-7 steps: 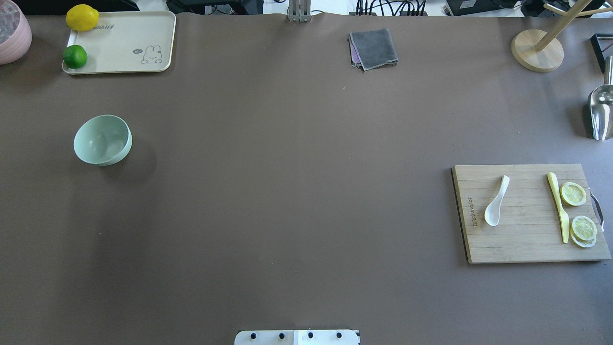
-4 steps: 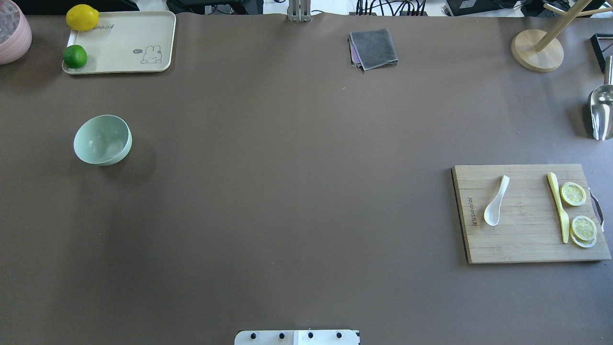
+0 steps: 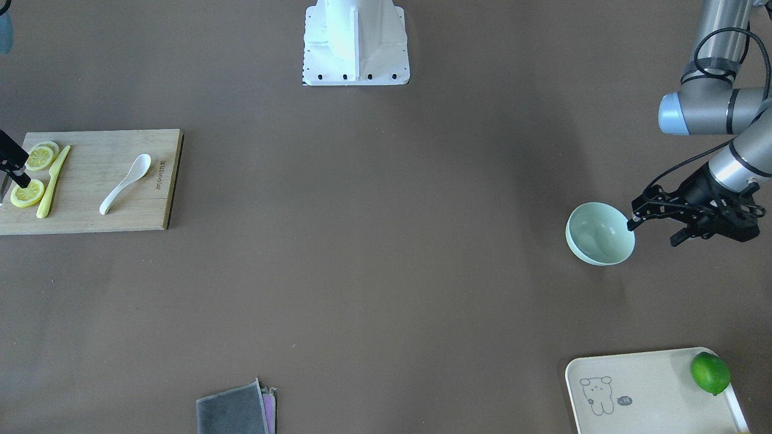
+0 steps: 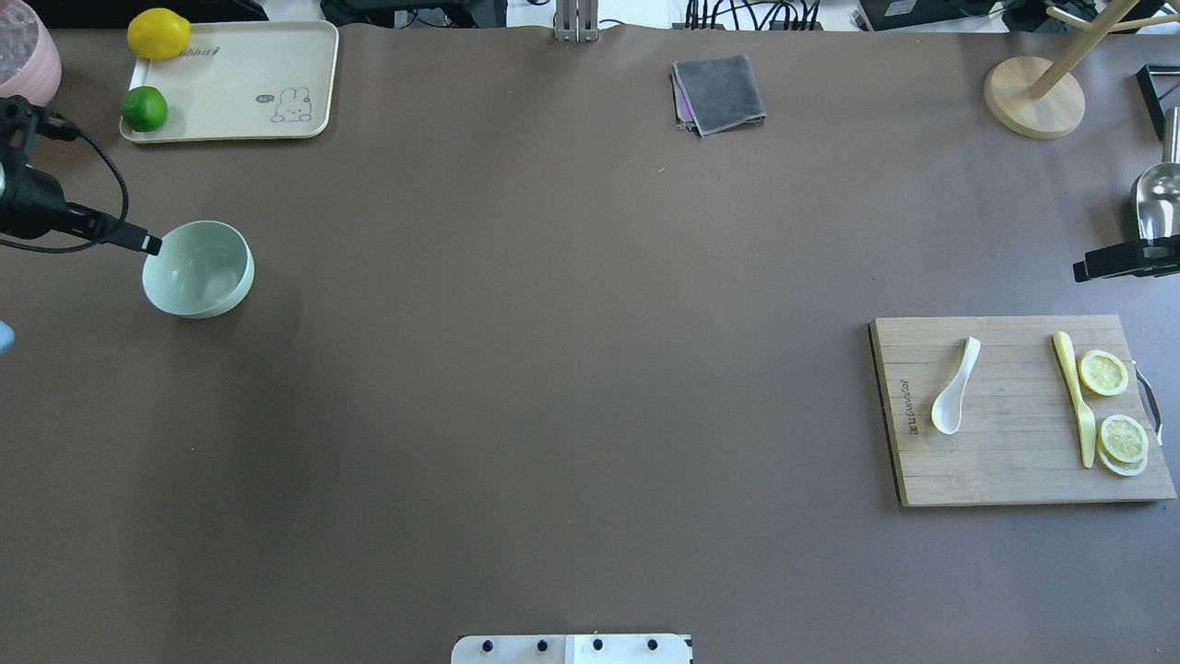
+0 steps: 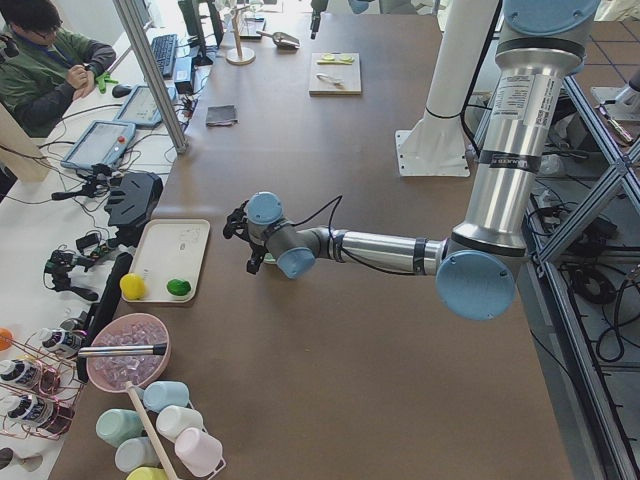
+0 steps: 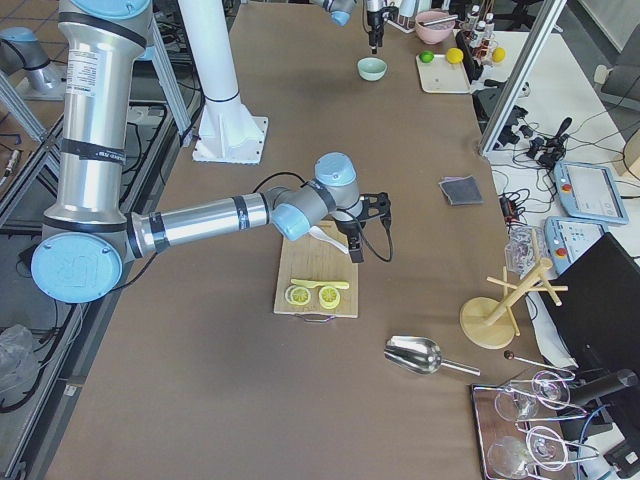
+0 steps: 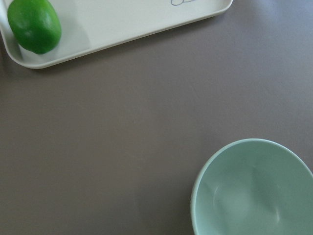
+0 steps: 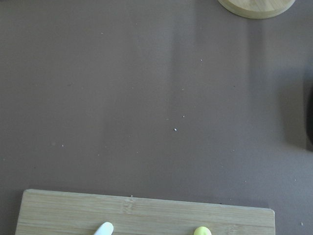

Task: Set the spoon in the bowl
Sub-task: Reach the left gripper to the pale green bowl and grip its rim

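My left gripper grabs the mint-green bowl by its rim (image 3: 628, 246) next, to bring the bowl within reach for the spoon (image 3: 129, 181).
The white spoon (image 4: 954, 387) lies on a wooden cutting board (image 4: 1014, 470) at the right, scoop toward the robot; it also shows in the front-facing view (image 3: 123, 184). The mint-green bowl (image 4: 198, 269) stands upright and empty on the table at the left. My left gripper (image 3: 652, 233) is open and empty, its nearer fingertip just beside the bowl's (image 3: 600, 234) rim. Of my right gripper only one finger (image 4: 1097, 267) shows at the right edge, beyond the board's far right corner and apart from the spoon. It holds nothing.
A yellow knife (image 4: 1074, 397) and lemon slices (image 4: 1103, 373) share the board. A cream tray (image 4: 240, 83) with a lime (image 4: 145, 109) and a lemon (image 4: 159, 34) is far left. A grey cloth (image 4: 719, 92), a wooden stand (image 4: 1032, 97) and a metal scoop (image 4: 1157, 217) lie at the back.
Both arms have come into the overhead view: the left gripper now reaches the bowl's left rim, the right one shows at the right edge. Spoon and bowl have not moved.
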